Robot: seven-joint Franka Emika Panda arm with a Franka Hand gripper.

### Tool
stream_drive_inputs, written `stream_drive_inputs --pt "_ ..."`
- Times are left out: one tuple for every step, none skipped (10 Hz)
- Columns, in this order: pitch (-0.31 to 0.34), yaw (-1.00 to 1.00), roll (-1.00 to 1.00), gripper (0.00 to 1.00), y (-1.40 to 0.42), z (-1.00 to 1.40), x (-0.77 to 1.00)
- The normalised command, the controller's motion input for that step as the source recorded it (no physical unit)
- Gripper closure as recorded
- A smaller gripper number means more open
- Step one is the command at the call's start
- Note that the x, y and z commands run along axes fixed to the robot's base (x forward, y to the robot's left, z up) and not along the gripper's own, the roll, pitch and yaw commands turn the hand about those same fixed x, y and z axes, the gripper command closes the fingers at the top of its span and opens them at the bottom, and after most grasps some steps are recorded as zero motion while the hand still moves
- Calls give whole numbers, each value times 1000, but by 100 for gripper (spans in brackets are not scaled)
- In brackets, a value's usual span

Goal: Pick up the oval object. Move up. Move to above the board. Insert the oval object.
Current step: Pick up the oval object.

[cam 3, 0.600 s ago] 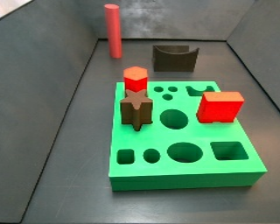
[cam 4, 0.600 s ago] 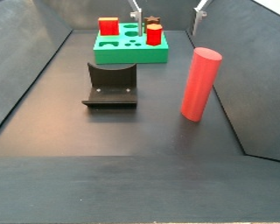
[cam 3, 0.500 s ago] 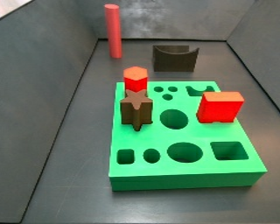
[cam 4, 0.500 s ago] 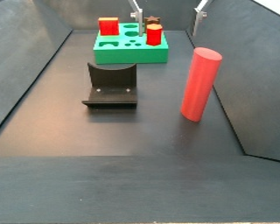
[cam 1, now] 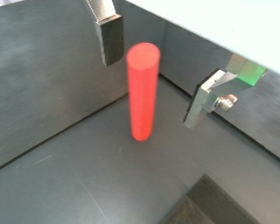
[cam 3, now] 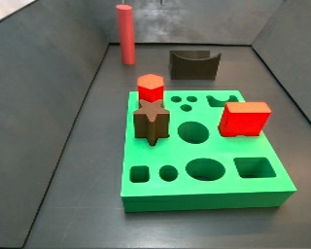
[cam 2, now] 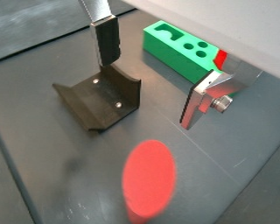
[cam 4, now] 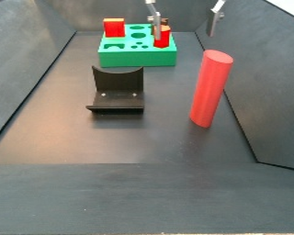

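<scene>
I should grab the oval object by its upright body's upper end (cam 3: 124, 14) next, so that it can be inserted into its hole in the board.
The oval object, a tall slim red rod (cam 3: 124, 34), stands upright on the dark floor near the back wall, apart from the green board (cam 3: 204, 202). It is large in a side view (cam 4: 209, 87). My gripper (cam 4: 186, 12) is open and empty, high above the floor, with only its fingertips (cam 4: 154, 15) in view. In both wrist views the rod (cam 1: 143, 92) (cam 2: 150, 175) stands below the open gripper (cam 1: 152, 89) (cam 2: 149, 93), between the lines of the two fingers, untouched. The board (cam 2: 166, 52) lies beyond.
The dark fixture (cam 3: 194, 64) (cam 4: 117, 90) (cam 2: 99, 101) stands off to one side, with open floor between rod and board. On the board sit a red hexagonal peg (cam 3: 151, 88), a brown star peg (cam 3: 152, 123) and a red cube (cam 3: 245, 119). Grey walls enclose the floor.
The gripper's fingertips have shifted slightly sideways and lower at the top of the side view. The rod and the other pieces have not moved.
</scene>
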Motion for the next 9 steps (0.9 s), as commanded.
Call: stream_drive_inputs --pt "-26 769 -63 0 0 0 -146" --pt "-13 877 -129 0 63 -63 -34" --pt "-31 854 -174 0 77 -191 -57" --pt "-30 874 -167 0 100 -189 -91" --pt "-11 803 -143 0 323 -183 -191" --pt "0 651 -30 0 437 -263 -277" --pt "0 649 0 0 414 -289 -337" --pt "-7 637 -14 0 354 -323 -340" --pt "-13 640 0 0 323 -411 -406"
